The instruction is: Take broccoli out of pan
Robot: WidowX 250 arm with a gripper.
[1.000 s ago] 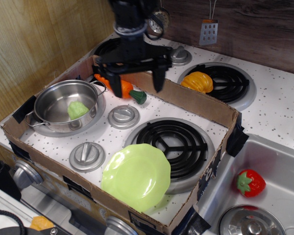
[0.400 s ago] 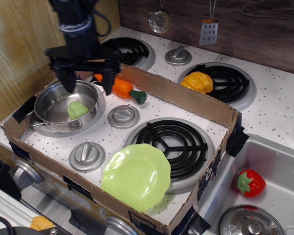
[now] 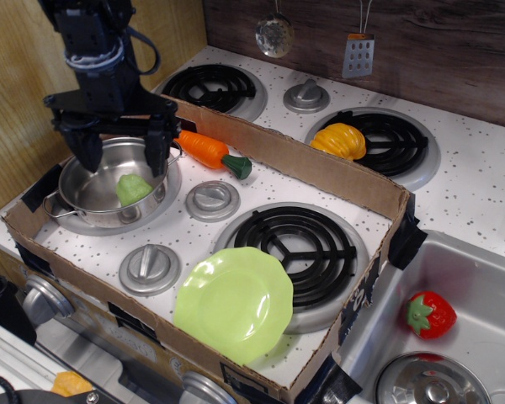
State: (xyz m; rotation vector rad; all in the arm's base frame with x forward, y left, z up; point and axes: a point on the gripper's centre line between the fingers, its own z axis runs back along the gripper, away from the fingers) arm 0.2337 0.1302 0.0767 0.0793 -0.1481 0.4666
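The gripper picks up the broccoli by its rounded sides next, to take the broccoli [image 3: 133,188] out of the pan [image 3: 88,196].
The broccoli [image 3: 133,188] is a small pale-green lump lying inside the pan [image 3: 88,196], a shiny steel pot at the left of the cardboard box. My gripper [image 3: 124,156] hangs open over the pan. Its two black fingers are spread wide, one over the pan's left side, the other [image 3: 157,152] over its right rim just above the broccoli. The fingers hold nothing.
An orange carrot [image 3: 209,151] with a dark green tip lies right of the pan. A light-green plate [image 3: 233,303] leans at the box front. Cardboard walls [image 3: 320,172] surround the burners. A yellow toy [image 3: 339,140] sits behind; a strawberry [image 3: 430,313] lies in the sink.
The gripper has moved left across the stove from above the carrot to over the pan. It stays open. The broccoli has not moved.
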